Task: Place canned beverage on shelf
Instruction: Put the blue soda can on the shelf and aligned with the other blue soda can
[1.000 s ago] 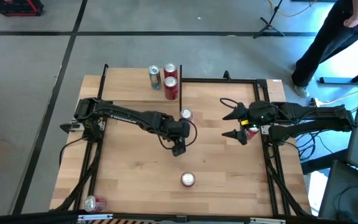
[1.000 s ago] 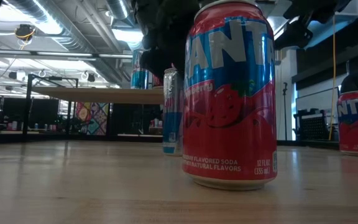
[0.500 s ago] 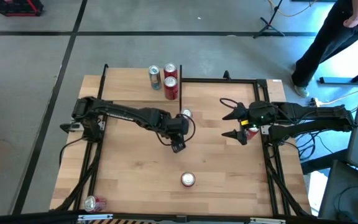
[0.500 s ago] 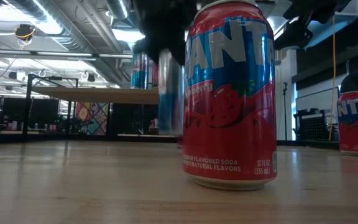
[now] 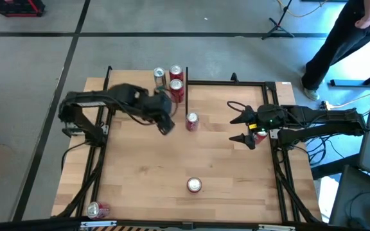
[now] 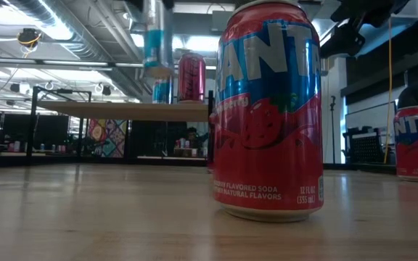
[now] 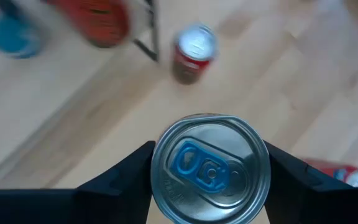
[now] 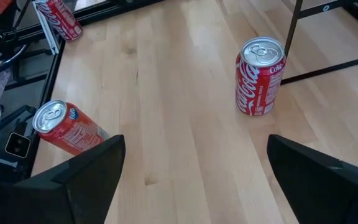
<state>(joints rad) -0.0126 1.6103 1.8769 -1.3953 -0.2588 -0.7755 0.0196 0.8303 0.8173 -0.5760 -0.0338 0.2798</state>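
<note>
My left gripper holds the silver can up high, short of the cans on the shelf, so I should move it toward them before I let go.
My left gripper [image 5: 165, 124] is shut on a slim silver-and-blue can [image 7: 210, 168] and holds it high in the air. In the low view the can [image 6: 154, 32] hangs above the shelf's board [image 6: 115, 110]. The shelf [image 5: 133, 90] stands at the table's far left, and three cans stand on it, among them a silver one [image 5: 160, 78] and a red one [image 5: 175, 72]. My right gripper [image 5: 237, 128] waits open at the table's right side with nothing in it; its fingers stand wide apart in the right wrist view [image 8: 194, 186]. My left gripper pinches the can between its two fingers, at opposite sides of the wall just below the top rim [image 7: 156, 163]. The fingers come from above, slanting down. The can hangs upright, top up, clear of the table.
A Coca-Cola can [image 5: 191, 120] stands mid-table by a shelf upright. A red Fanta can [image 5: 194, 185] stands near the front edge. One can stands at the near left corner [image 5: 98, 208], and another stands beside my right gripper [image 8: 64, 127]. A person [image 5: 339, 38] stands beyond the far right corner.
My left gripper has risen steeply with the slim can and gone toward the table's far left, toward the shelf. The can stood on the table mid-table a second ago; it now hangs well clear, above the level of the shelf board.
</note>
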